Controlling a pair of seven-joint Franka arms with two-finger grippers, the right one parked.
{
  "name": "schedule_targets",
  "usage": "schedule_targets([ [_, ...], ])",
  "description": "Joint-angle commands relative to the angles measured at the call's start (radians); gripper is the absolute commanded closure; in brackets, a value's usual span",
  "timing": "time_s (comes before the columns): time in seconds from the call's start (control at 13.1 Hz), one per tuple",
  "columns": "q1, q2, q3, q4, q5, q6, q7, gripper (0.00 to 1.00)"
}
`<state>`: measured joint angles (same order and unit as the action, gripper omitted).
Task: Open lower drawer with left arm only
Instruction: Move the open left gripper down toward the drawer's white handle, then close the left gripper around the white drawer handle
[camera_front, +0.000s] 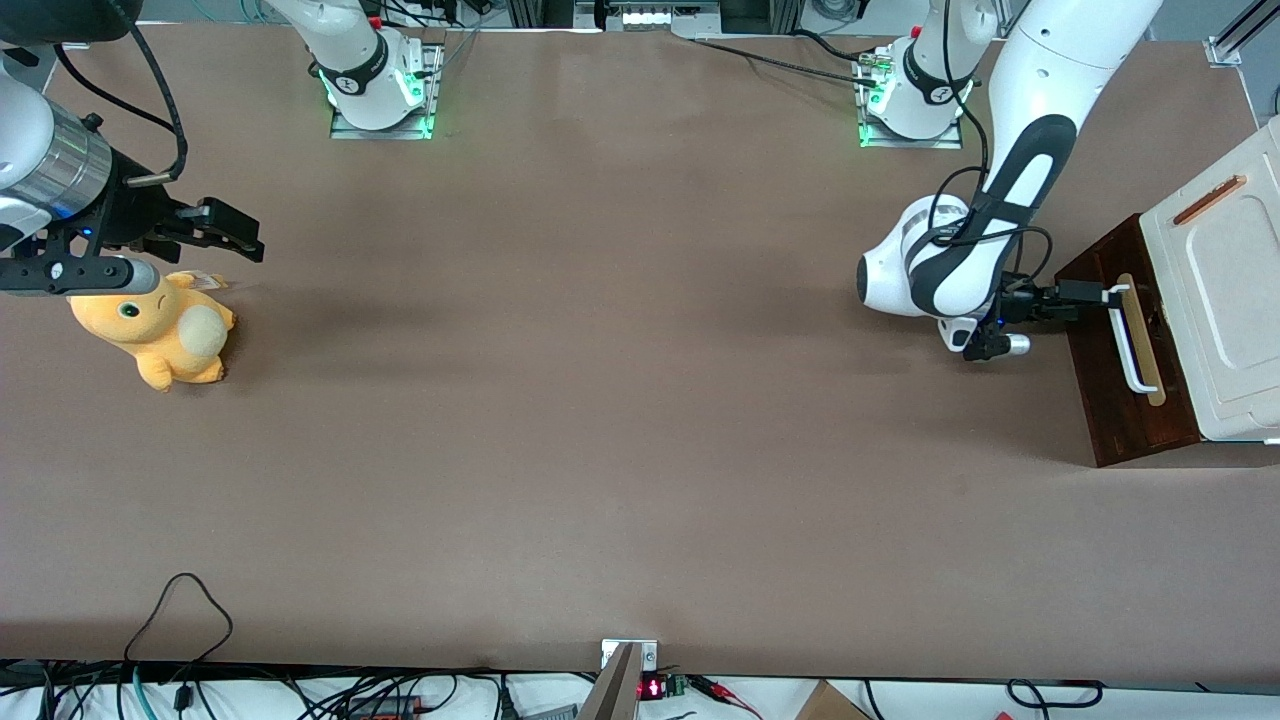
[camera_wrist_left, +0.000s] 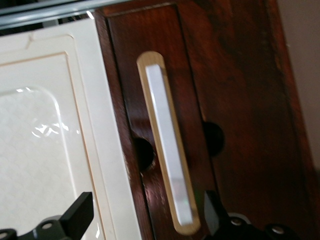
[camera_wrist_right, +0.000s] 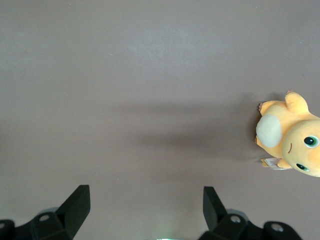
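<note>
Next, my left gripper should grab the drawer's dark wooden front (camera_front: 1096, 382) by its white bar handle (camera_front: 1128, 345) to open the lower drawer.
The lower drawer (camera_front: 1110, 400) shows its dark brown front at the working arm's end of the table, under a cream-white cabinet. Its white bar handle (camera_front: 1128, 345) runs along a pale wood strip. The left arm (camera_front: 960, 260) reaches toward the drawer's front, and its gripper (camera_front: 1100, 295) sits at the handle's end farther from the front camera. In the left wrist view the gripper (camera_wrist_left: 147, 212) is open. The handle (camera_wrist_left: 167, 155) ends between its two black fingertips (camera_wrist_left: 80, 210), close to one of them and not clamped. Dark drawer wood (camera_wrist_left: 235, 100) fills the area around it.
The cream-white cabinet panel (camera_front: 1225, 300) with a thin copper-coloured handle (camera_front: 1208, 200) sits above the drawer and also shows as a panel (camera_wrist_left: 45, 125) in the left wrist view. An orange plush toy (camera_front: 160, 330) lies toward the parked arm's end. Brown table surface (camera_front: 620, 400) spreads between them.
</note>
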<state>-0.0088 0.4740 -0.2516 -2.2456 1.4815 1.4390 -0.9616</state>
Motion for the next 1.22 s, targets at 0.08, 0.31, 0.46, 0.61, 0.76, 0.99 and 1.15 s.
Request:
schedule_targets([
  [0.08,0.013,0.014,0.043,0.018,0.065,0.037,0.011,0.11],
  [0.31,0.015,0.023,0.061,0.034,0.065,0.067,0.04,0.2],
  [0.46,0.016,0.023,0.066,0.035,0.065,0.07,0.04,0.21],
  [0.61,0.018,0.025,0.075,0.038,0.069,0.083,0.046,0.22],
  [0.76,0.021,0.031,0.08,0.046,0.069,0.084,0.047,0.24],
  [0.99,0.021,0.034,0.084,0.046,0.069,0.086,0.047,0.28],
  [1.15,0.021,0.035,0.086,0.047,0.069,0.086,0.046,0.33],
])
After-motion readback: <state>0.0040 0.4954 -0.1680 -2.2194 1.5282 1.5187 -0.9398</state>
